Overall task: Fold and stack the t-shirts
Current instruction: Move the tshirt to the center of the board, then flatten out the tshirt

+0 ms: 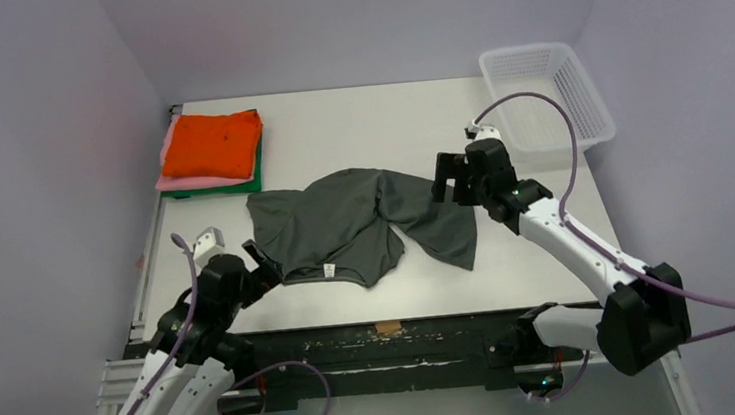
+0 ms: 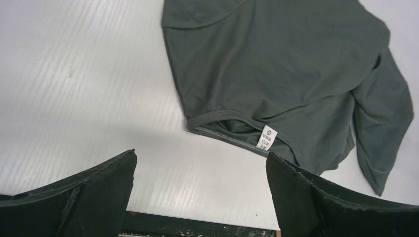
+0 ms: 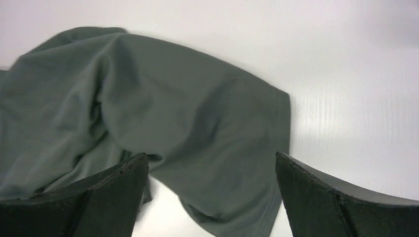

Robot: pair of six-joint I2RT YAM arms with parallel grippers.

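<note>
I need to stretch the t-shirt flat, so my left gripper should next grab the grey t-shirt [image 1: 360, 223] by its shoulder edge [image 1: 286, 277] next to the collar.
A dark grey t-shirt [image 1: 360, 223] lies crumpled in the middle of the table, collar and white label [image 2: 267, 137] toward the near edge. It also shows in the right wrist view [image 3: 163, 118]. At the far left a folded orange shirt [image 1: 212, 144] lies on a pink one [image 1: 173, 181] and a green one [image 1: 256, 172]. My left gripper [image 1: 258, 267] is open and empty, just left of the grey shirt's near corner; in its wrist view [image 2: 200, 160] it is over bare table. My right gripper [image 1: 453, 180] is open and empty, raised over the shirt's right side [image 3: 212, 160].
A white plastic mesh basket [image 1: 547, 101] stands at the far right corner. The white table [image 1: 356, 123] ends at a dark front rail near my arm bases. A purple cable loops over the right arm.
</note>
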